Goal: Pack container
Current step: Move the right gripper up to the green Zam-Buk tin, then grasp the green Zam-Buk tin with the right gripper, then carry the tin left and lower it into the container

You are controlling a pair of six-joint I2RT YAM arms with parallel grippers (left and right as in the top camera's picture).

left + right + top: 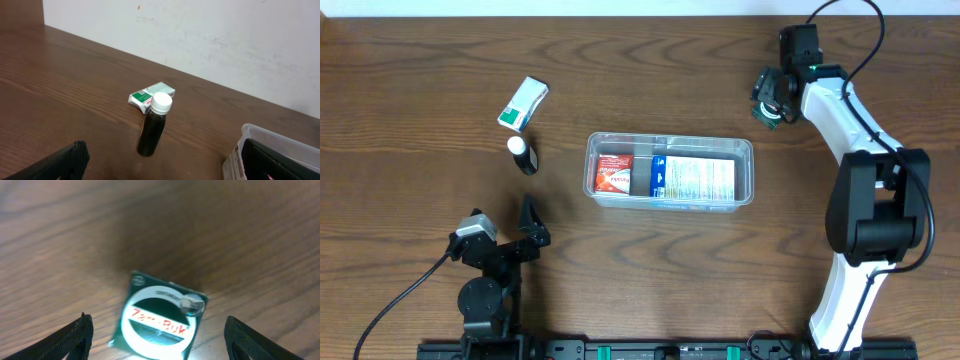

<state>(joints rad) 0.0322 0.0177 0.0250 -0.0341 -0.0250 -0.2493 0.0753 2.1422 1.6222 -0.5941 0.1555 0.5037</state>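
I need to lower my right gripper before closing it on the tin. The green square tin (pixel 157 321) is below my right gripper's fingertips, so I would miss the tin if I closed now.
The clear plastic container (pixel 747 172) stands at the table's middle and holds a red box (pixel 614 174) and a blue-and-white box (pixel 695 180). Its corner shows in the left wrist view (pixel 265 133). A dark bottle with a white cap (pixel 523 155) stands upright left of the container, with a green-and-white box (pixel 523 104) lying behind it. Both show in the left wrist view, bottle (pixel 152 127) and box (pixel 150 95). My left gripper (pixel 533 226) is open and empty, short of the bottle. My right gripper (pixel 771 104) is open above a green square tin (pixel 157 321), fingers on either side of it.
The tin lies on bare wood at the far right, beyond the container's right end. A white wall (pixel 210 35) runs behind the table's far edge. The arm bases stand at the front edge.
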